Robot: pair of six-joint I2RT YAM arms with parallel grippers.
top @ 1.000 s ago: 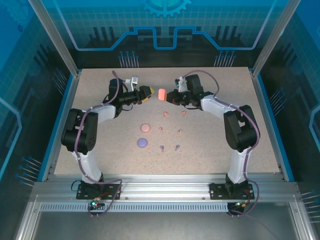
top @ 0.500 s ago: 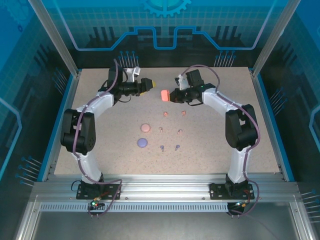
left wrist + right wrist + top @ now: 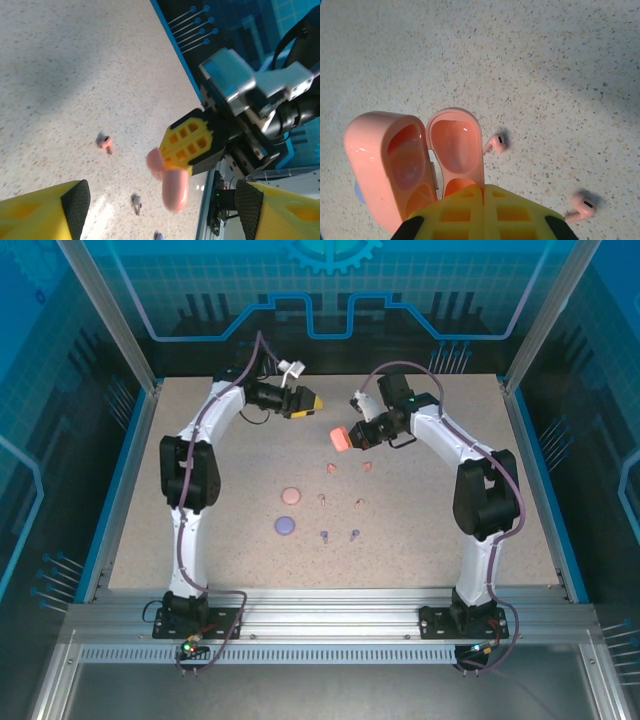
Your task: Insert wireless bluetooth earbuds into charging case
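Observation:
Next, the left gripper grabs the open coral charging case by its body (image 3: 340, 440) (image 3: 175, 190), which leaves the case's lid and hollows free for the earbuds.
My right gripper (image 3: 352, 434) is shut on the coral charging case (image 3: 340, 440) and holds it above the table. In the right wrist view the case hangs open, its lid (image 3: 454, 145) beside its body (image 3: 382, 160), both hollows bare, and the closed fingers (image 3: 470, 215) pinch the lid side. Two coral earbuds (image 3: 331, 468) (image 3: 367, 466) lie just below it, seen from the wrist as the coral earbuds (image 3: 496, 143) (image 3: 580, 207). My left gripper (image 3: 305, 402) stands open to the far left of the case, nothing between its pads (image 3: 76, 202).
A pale pink pair (image 3: 322, 499) (image 3: 359, 504) and a purple pair (image 3: 324, 535) (image 3: 355, 534) of earbuds lie in rows nearer the arms. A round pink case (image 3: 290, 496) and a purple case (image 3: 284, 526) sit to their left. The table's far edge is just behind both grippers.
The left gripper has pulled away from the coral case toward the far edge, jaws open. The right gripper has carried the case slightly nearer and to the right.

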